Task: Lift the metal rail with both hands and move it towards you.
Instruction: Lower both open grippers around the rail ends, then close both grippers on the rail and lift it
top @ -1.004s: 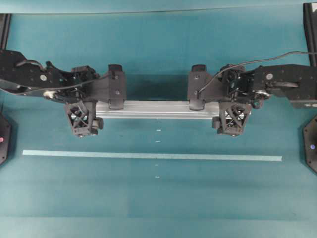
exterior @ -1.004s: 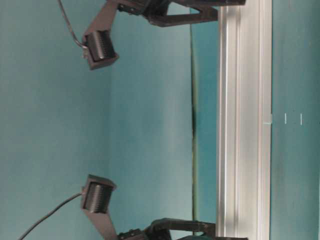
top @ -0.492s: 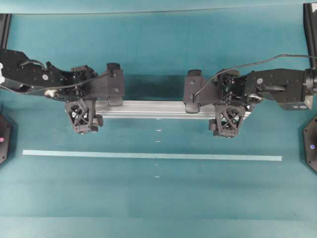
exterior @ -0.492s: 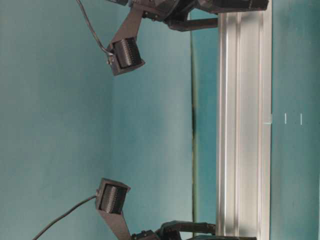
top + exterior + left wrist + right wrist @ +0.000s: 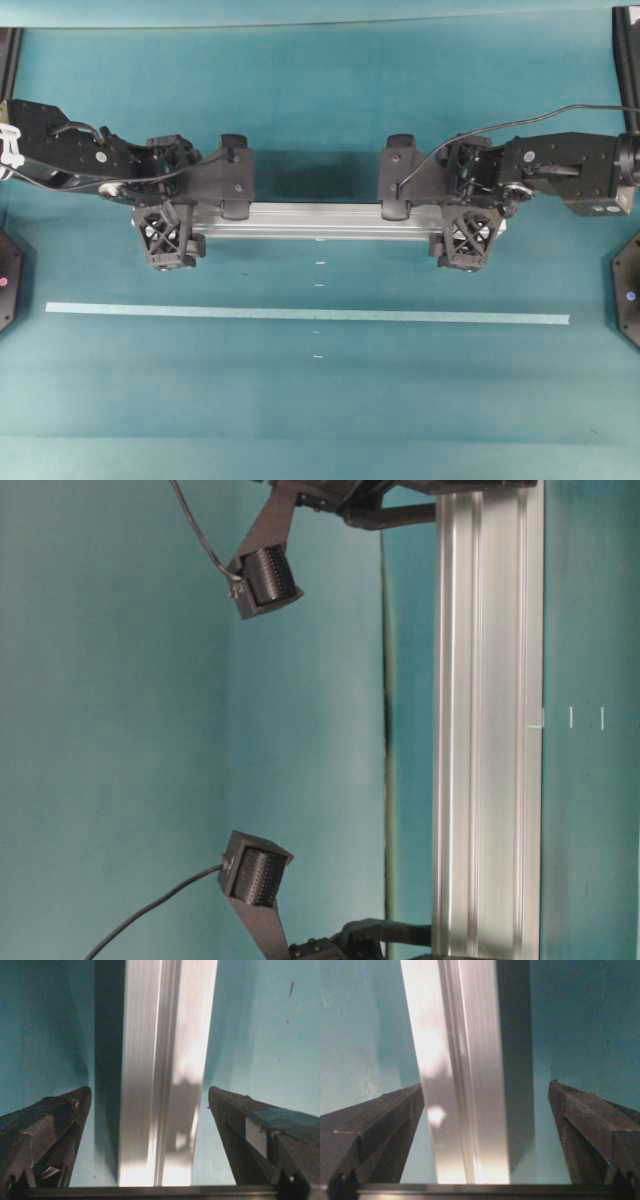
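The fingers of my left gripper reach down near the teal mat on either side of the metal rail, so closing now would catch it and my left gripper closes next.
The metal rail [image 5: 315,220] is a long silver grooved bar lying across the teal mat. It also shows in the table-level view [image 5: 490,720]. My left gripper [image 5: 168,220] is over its left end and my right gripper [image 5: 468,220] is over its right end. In the left wrist view the rail [image 5: 165,1060] runs between the open left gripper [image 5: 149,1091], with mat showing on both sides. In the right wrist view the rail [image 5: 455,1035] runs between the open right gripper [image 5: 485,1085]. Its left finger [image 5: 380,1125] is close to the rail's edge.
A thin pale tape strip [image 5: 300,314] lies across the mat nearer the front, with small white marks [image 5: 318,285] at the middle. Black bases stand at the left edge [image 5: 5,280] and right edge [image 5: 628,295].
Both arms have come down toward the mat, with the open grippers now lower around the rail's ends. The rail has not moved.
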### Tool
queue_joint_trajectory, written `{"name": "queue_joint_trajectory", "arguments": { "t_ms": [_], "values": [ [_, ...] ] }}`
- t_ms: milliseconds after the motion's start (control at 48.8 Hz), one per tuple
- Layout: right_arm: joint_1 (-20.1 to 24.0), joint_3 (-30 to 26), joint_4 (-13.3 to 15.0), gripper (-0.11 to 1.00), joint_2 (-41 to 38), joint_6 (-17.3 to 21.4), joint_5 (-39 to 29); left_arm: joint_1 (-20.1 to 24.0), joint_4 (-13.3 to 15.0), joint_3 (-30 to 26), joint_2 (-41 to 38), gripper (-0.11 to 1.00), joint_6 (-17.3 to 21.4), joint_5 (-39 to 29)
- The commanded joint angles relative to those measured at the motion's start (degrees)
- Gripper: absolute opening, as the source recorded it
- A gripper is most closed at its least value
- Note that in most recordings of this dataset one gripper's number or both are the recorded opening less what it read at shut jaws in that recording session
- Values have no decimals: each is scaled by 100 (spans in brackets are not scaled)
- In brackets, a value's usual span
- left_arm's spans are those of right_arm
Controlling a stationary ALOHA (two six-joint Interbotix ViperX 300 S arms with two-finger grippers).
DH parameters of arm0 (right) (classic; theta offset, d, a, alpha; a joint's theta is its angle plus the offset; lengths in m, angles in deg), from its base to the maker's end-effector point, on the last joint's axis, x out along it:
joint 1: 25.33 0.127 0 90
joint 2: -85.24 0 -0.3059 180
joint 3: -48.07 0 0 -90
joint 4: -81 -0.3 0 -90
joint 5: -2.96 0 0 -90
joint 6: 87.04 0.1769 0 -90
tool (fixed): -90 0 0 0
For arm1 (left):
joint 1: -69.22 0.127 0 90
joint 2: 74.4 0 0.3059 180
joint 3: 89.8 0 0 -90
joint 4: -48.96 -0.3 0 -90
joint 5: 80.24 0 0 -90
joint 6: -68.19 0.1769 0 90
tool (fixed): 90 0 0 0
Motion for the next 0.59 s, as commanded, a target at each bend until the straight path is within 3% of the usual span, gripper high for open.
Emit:
{"name": "queue_joint_trajectory", "arguments": {
  "t_ms": [0,430,512,574],
  "values": [
    [18,9,-53,100,-26,0,35,18,-18,-44,35,99,-35,70],
    [44,9,-97,99,-26,26,132,18,-18,9,62,97,-97,325],
    [53,9,-88,95,-35,44,105,18,-9,18,62,89,-88,369],
    [88,18,-88,87,-35,44,105,18,-9,35,70,76,-53,369]
  ]
}}
